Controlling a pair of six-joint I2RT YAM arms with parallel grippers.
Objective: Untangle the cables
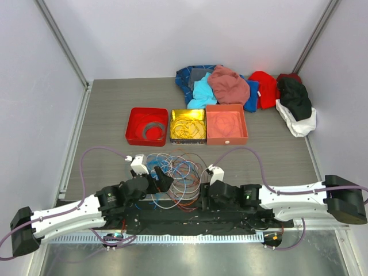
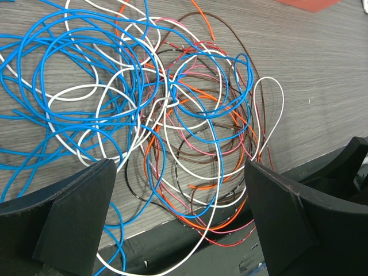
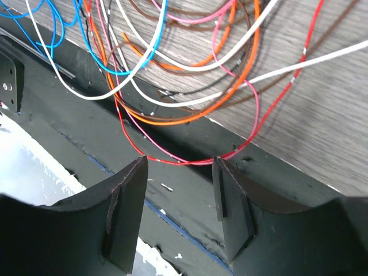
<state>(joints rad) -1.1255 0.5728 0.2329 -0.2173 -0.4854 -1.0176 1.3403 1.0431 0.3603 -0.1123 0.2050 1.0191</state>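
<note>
The robot's right gripper should reach for the thin red cable and take hold of its near bend (image 3: pixel 185 163), so that the cable's ends stay free to slide out of the tangle.
The cables (image 1: pixel 179 172) lie in a loose tangle of blue, white, orange, pink, brown and red loops on the table, just ahead of both arms. My left gripper (image 1: pixel 165 179) is open wide over the tangle's left side. In the left wrist view the cables (image 2: pixel 184 115) spread beyond its tips (image 2: pixel 181 198), and nothing sits between the fingers (image 2: pixel 75 213). My right gripper (image 1: pixel 203 194) is open at the tangle's near right edge. In the right wrist view a red wire (image 3: pixel 184 161) runs just past its tips (image 3: pixel 179 172), over the black base plate.
A red tray (image 1: pixel 131 123), a yellow tray (image 1: pixel 188 111) holding light-coloured wire and a salmon tray (image 1: pixel 244 123) stand in a row behind the tangle. A heap of coloured clothes (image 1: pixel 230 86) lies at the back right. The black base plate (image 1: pixel 172 218) borders the near edge.
</note>
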